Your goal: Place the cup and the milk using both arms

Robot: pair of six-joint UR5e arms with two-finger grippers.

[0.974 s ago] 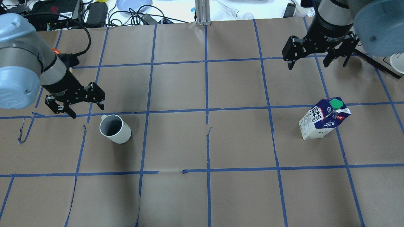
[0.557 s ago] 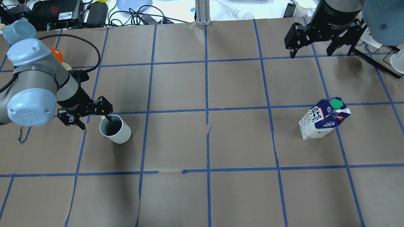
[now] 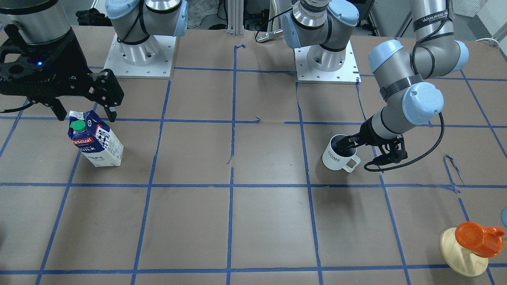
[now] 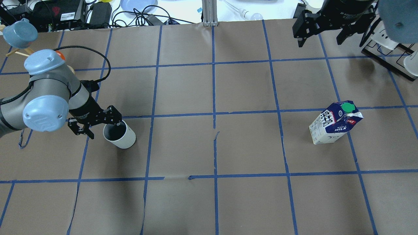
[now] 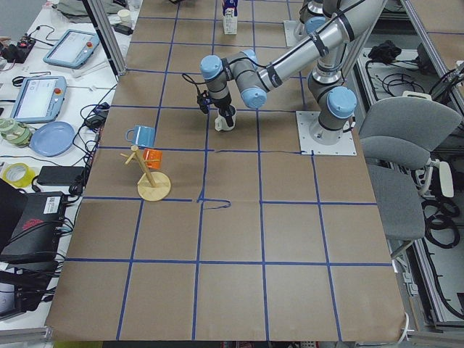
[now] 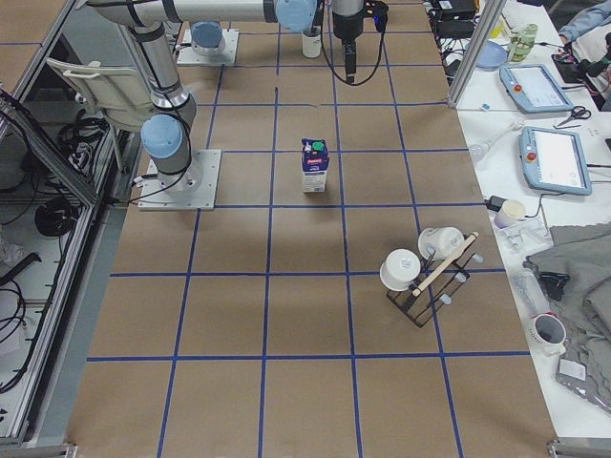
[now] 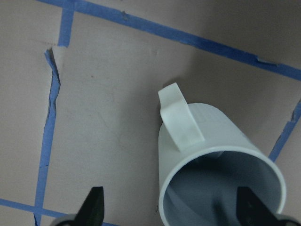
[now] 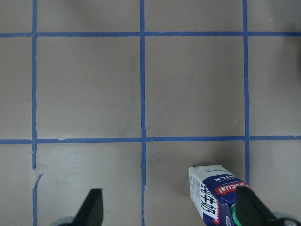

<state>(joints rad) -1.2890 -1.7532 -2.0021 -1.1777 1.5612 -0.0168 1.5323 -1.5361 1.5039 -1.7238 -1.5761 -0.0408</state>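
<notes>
The left gripper should next grab the cup by the thin side at its rim, because the cup's body is round and wide.
The white cup stands upright at the table's left; it also shows in the front view. My left gripper is open and low at the cup. One finger is inside the rim and the other outside, with the handle-side wall between them. The milk stands upright at the right, its green cap up. My right gripper is open and empty, high over the table's far side and apart from the milk. In the right wrist view the milk sits low, near one finger.
A wooden stand with an orange cup and a blue cup is at the far left. A black rack with white cups is at the far right. Blue tape lines grid the brown table.
My left gripper has come down and towards the cup; one finger now dips inside its rim. My right gripper has moved further towards the far edge. Cup and milk have not moved.
</notes>
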